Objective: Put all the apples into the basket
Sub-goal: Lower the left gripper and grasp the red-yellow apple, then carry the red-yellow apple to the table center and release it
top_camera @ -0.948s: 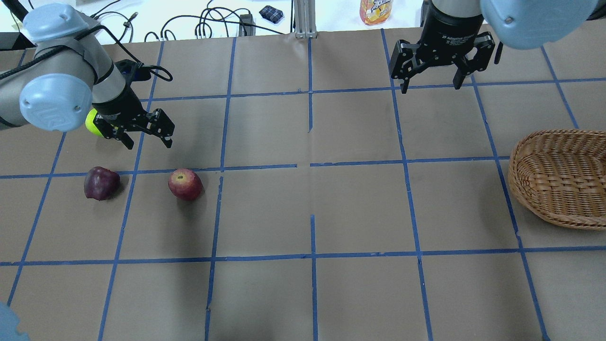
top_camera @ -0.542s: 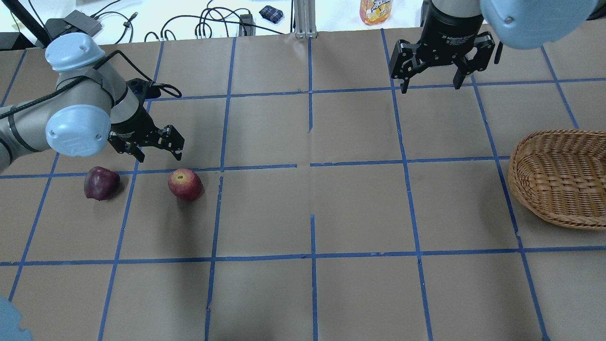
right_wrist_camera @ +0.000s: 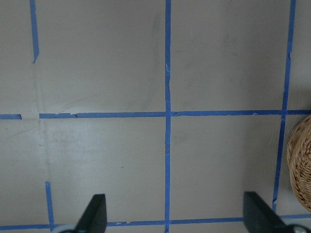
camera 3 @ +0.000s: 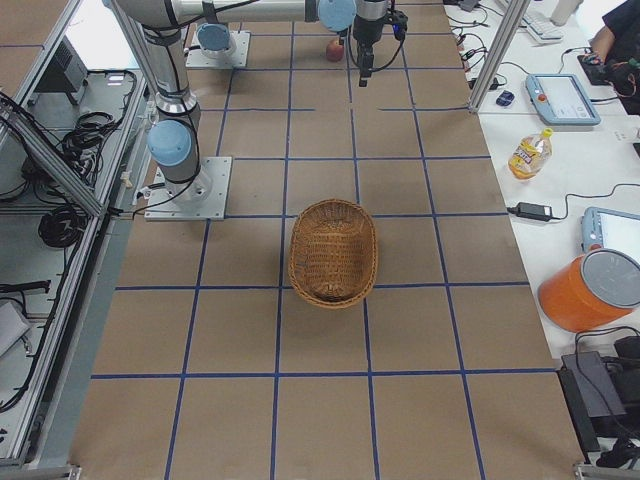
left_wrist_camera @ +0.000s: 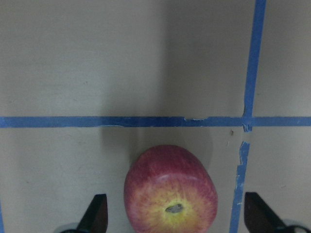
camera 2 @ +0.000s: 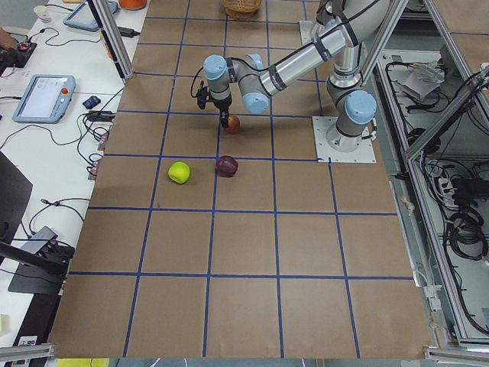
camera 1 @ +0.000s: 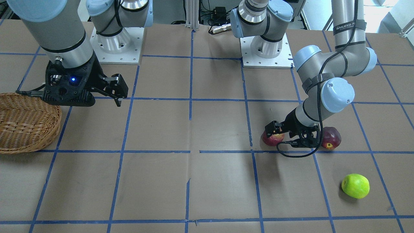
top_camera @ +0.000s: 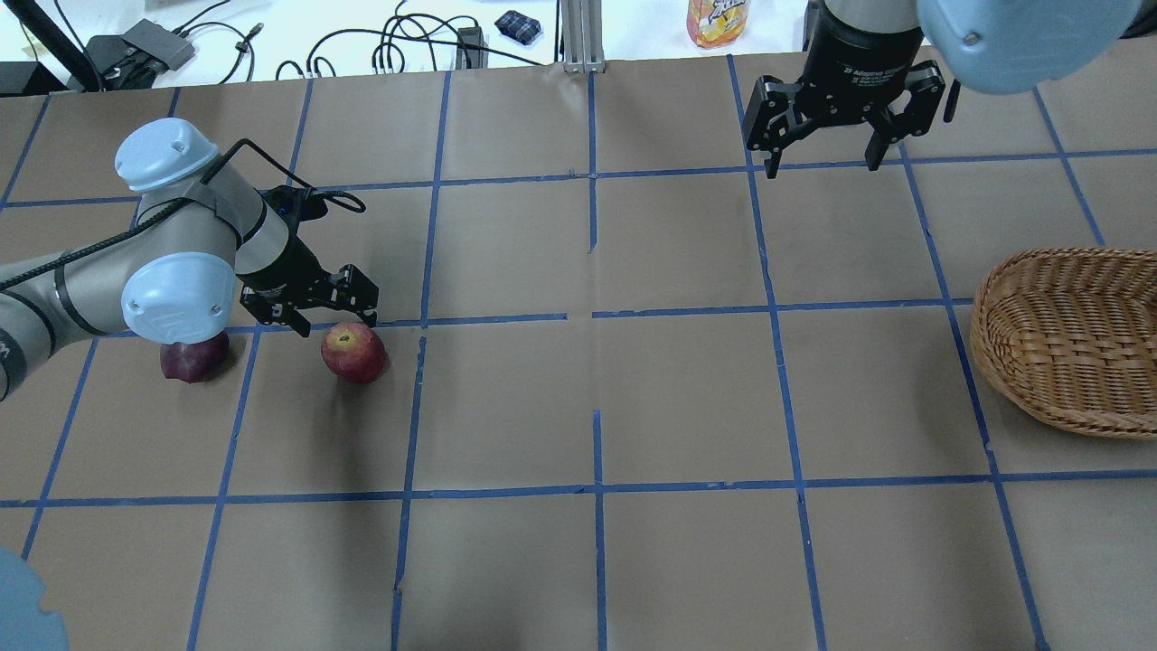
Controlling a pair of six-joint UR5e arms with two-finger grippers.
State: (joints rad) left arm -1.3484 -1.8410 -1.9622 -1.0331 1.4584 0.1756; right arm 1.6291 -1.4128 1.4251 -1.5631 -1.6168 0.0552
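My left gripper takes the red apple by its plump rounded sides next, to get the apples into the basket (camera 1: pixel 27 122).
A red apple with a yellow patch (top_camera: pixel 353 352) lies on the table's left side, and it also shows in the left wrist view (left_wrist_camera: pixel 170 191). My left gripper (top_camera: pixel 322 315) is open and hangs just over it, jaws to either side, not touching. A darker red apple (top_camera: pixel 192 358) lies to the left, partly under my left arm. The lime green apple (camera 1: pixel 355 185) lies farther out and is hidden by the arm in the overhead view. The wicker basket (top_camera: pixel 1071 339) stands at the right edge and holds nothing that I can see. My right gripper (top_camera: pixel 821 152) is open and empty, high at the far right.
Blue tape lines grid the brown table cover. Cables, a small dark object and a juice bottle (top_camera: pixel 718 20) lie on the white bench beyond the far edge. The two arm bases (camera 1: pixel 265 45) stand at the robot's side of the table.
My left arm has swung toward the near side and right, bringing the open gripper over the yellow-patched red apple. The arm now covers the green apple overhead. The right arm has not moved.
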